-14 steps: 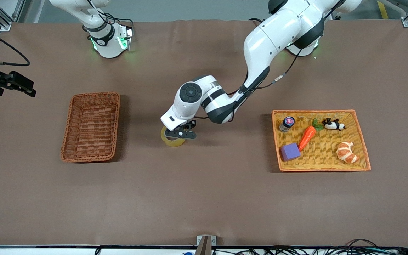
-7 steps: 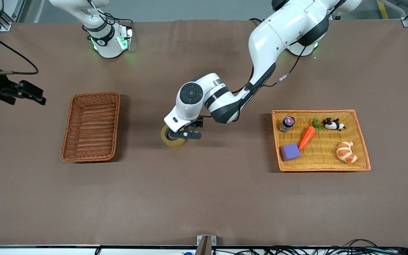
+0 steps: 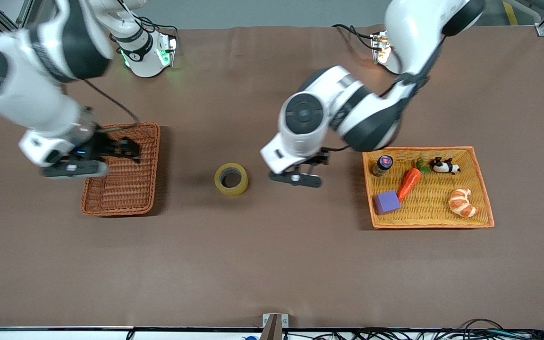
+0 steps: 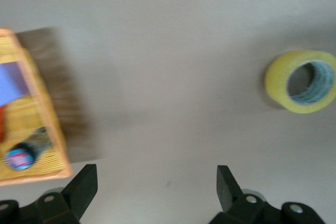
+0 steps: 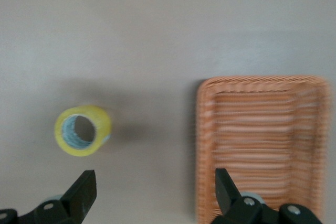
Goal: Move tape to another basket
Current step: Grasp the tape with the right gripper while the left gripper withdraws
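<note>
My right gripper grabs its ring wall [image 3: 219, 179] next, to move the tape into the reddish-brown wicker basket [image 3: 121, 169].
The tape [image 3: 231, 179], a yellowish ring with a grey core, lies flat on the brown table between the two baskets. It also shows in the left wrist view [image 4: 302, 81] and the right wrist view [image 5: 83, 129]. My left gripper [image 3: 295, 179] is open and empty over bare table between the tape and the orange tray; in its own view [image 4: 156, 187] nothing is between its fingers. My right gripper [image 3: 123, 149] is open and empty over the reddish-brown wicker basket [image 3: 121, 169], by its edge toward the tape [image 5: 155, 187]. The basket [image 5: 262, 145] is empty.
The orange-yellow woven tray [image 3: 482, 189] toward the left arm's end holds a small jar [image 3: 383, 165], a carrot [image 3: 410, 183], a purple block [image 3: 386, 202], a panda figure [image 3: 444, 165] and a croissant [image 3: 462, 202]. Its corner shows in the left wrist view [image 4: 50, 129].
My left gripper has left the tape and moved toward the orange tray; the tape stayed where it was. My right arm has swung in from the table's end to over the reddish-brown basket.
</note>
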`<control>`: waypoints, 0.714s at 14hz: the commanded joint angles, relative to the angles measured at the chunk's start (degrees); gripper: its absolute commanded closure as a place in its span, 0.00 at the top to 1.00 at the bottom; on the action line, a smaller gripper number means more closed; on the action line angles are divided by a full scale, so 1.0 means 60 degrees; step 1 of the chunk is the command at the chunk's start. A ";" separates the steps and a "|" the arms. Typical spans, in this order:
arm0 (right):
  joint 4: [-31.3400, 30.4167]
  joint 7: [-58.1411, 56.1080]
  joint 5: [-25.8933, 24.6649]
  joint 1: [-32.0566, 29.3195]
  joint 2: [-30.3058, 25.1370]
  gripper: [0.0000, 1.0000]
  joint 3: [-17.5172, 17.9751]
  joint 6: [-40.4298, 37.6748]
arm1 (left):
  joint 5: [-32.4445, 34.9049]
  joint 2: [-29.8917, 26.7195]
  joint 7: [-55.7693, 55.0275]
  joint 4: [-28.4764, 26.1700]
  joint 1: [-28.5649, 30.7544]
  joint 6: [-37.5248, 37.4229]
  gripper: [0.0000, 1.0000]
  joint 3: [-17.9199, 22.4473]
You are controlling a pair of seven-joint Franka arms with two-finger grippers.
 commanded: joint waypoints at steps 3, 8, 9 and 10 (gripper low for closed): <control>-0.0746 0.2150 -0.1344 0.0392 0.1251 1.00 0.1180 0.1701 | -0.0722 -0.2069 0.0122 -0.1262 0.2347 -0.0272 1.00 -0.0107; -0.0717 0.3400 -0.2506 0.0906 0.2950 1.00 0.1665 0.3150 | -0.0898 -0.3636 0.0764 -0.2344 0.3565 -0.0243 1.00 -0.0005; -0.0717 0.3576 -0.2682 0.0950 0.3288 1.00 0.1665 0.3445 | -0.1204 -0.3900 0.1188 -0.2565 0.3756 -0.0185 1.00 0.0111; -0.0717 0.3751 -0.3046 0.1009 0.3581 1.00 0.1665 0.3564 | -0.1540 -0.4222 0.1642 -0.2842 0.3714 -0.0112 1.00 0.0649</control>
